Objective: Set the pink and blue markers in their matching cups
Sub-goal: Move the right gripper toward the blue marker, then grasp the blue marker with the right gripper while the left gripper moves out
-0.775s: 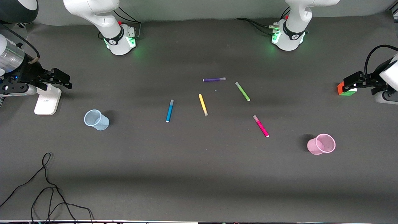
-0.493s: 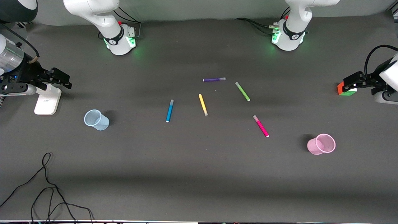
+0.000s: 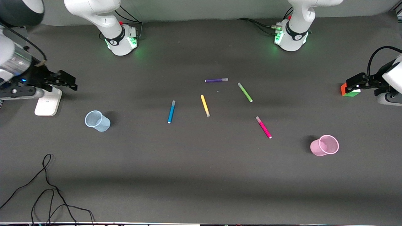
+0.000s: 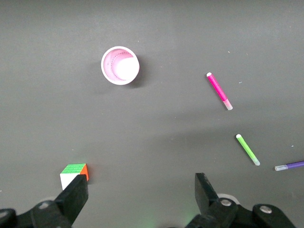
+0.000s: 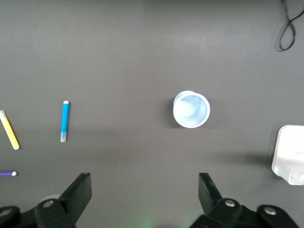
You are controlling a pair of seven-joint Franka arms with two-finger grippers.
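The blue marker should stand in the pale blue cup (image 3: 97, 121), so my right gripper should grab it by its blue body (image 3: 171, 113) next.
The blue marker (image 3: 171, 111) lies flat near the table's middle; it also shows in the right wrist view (image 5: 64, 120). The pale blue cup (image 3: 97, 121) stands upright toward the right arm's end (image 5: 191, 109). The pink marker (image 3: 263, 127) lies flat, and the pink cup (image 3: 325, 145) stands upright toward the left arm's end; both show in the left wrist view, marker (image 4: 219, 90) and cup (image 4: 120, 65). My right gripper (image 3: 68, 82) (image 5: 145, 183) is open and empty, up above the table's end. My left gripper (image 3: 354, 84) (image 4: 140, 185) is open and empty over a colored cube.
Yellow (image 3: 205, 105), green (image 3: 245, 92) and purple (image 3: 216, 80) markers lie near the middle. A colored cube (image 3: 349, 91) sits at the left arm's end. A white block (image 3: 47, 102) sits under the right gripper. A black cable (image 3: 47, 188) loops at the near corner.
My right gripper has shifted a little toward the table's middle. My left gripper and all markers and cups have stayed put.
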